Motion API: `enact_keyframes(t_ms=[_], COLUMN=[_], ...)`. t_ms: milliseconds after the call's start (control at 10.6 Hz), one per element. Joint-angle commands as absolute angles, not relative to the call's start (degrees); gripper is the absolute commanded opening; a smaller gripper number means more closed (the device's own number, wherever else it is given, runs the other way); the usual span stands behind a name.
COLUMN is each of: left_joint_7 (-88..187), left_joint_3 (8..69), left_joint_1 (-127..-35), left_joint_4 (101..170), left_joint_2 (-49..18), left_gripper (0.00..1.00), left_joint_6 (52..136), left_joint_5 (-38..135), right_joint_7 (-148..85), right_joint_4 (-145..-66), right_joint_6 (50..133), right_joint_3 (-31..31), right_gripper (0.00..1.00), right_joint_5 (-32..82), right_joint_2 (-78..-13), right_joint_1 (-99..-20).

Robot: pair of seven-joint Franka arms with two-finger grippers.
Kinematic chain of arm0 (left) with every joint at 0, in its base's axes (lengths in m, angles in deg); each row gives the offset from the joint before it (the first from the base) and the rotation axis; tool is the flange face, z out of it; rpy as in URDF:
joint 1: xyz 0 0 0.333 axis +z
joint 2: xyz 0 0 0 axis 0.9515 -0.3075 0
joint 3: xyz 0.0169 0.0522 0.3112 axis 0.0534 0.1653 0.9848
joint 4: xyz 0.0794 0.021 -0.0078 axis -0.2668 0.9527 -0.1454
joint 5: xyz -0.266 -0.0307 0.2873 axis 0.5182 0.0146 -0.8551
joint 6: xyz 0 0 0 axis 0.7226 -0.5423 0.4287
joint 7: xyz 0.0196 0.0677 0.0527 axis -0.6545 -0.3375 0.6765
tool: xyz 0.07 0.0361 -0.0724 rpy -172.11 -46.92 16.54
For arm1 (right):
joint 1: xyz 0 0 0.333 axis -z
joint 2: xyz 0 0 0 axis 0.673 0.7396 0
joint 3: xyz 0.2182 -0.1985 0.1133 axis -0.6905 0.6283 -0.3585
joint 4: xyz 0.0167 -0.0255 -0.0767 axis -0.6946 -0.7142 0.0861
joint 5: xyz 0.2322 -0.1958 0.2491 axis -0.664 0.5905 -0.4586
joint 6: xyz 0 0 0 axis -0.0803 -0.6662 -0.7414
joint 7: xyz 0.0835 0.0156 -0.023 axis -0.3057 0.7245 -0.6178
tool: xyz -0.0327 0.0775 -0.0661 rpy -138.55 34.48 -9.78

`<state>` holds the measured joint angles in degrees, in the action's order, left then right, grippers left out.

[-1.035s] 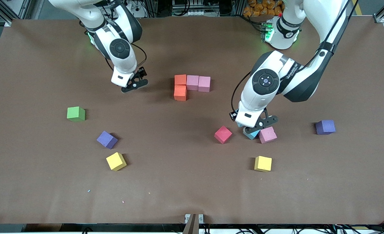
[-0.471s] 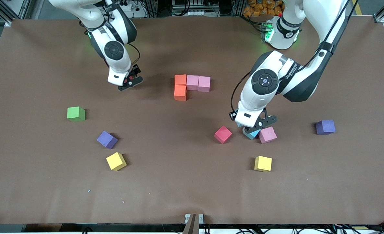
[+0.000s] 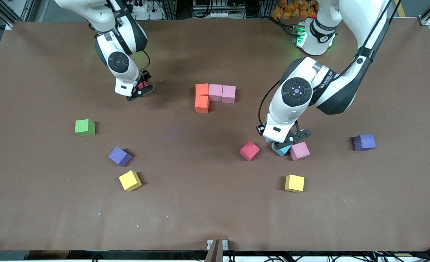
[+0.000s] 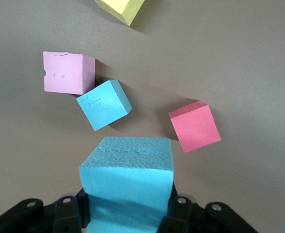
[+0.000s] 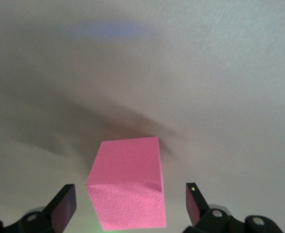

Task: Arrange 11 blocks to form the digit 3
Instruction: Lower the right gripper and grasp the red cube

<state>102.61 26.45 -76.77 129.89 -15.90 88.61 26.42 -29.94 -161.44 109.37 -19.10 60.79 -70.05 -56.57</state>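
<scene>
The red block is to be added to the digit 3. My right gripper needs to grab the block by its two opposite sides next.
My left gripper [image 3: 284, 143] is shut on a light blue block [image 4: 128, 179] and holds it well above the table. Under it a second light blue block [image 3: 282, 150] lies against a pink block [image 3: 299, 150], with a red block [image 3: 249, 150] beside them. My right gripper [image 3: 139, 89] is open, low at the table, its fingers [image 5: 193, 201] either side of a red block [image 5: 128, 187] without touching it. Two orange blocks [image 3: 202, 89] [image 3: 201, 103] and two pink blocks [image 3: 215, 92] [image 3: 228, 93] touch in an L shape mid-table.
Loose on the table are two yellow blocks [image 3: 130, 180] [image 3: 294, 183], two purple blocks [image 3: 119, 156] [image 3: 364, 142] and a green cube [image 3: 85, 127]. Bare table lies nearer to the front camera than the orange blocks.
My right gripper has moved toward the right arm's end of the table and come down around the red block. My left gripper has stayed still with the light blue block.
</scene>
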Motion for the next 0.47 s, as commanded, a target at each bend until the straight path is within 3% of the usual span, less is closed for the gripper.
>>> enact_keyframes(t_ms=[0, 376], left_joint_7=[102.23, 101.97], left_joint_3=[26.26, 26.26], left_joint_1=[-76.75, -76.75], left_joint_4=[128.96, 129.04], left_joint_2=[-16.28, -16.28], left_gripper=[0.02, 0.02], left_joint_6=[87.53, 87.53], left_joint_5=[25.25, 25.25], right_joint_7=[-35.71, -37.94], right_joint_4=[-163.73, -164.78], right_joint_6=[110.03, 110.39], right_joint_3=[-19.09, -19.18], right_gripper=[1.0, 1.0], right_joint_5=[55.9, 53.94], right_joint_2=[-72.07, -71.45], right_joint_1=[-56.54, -56.8])
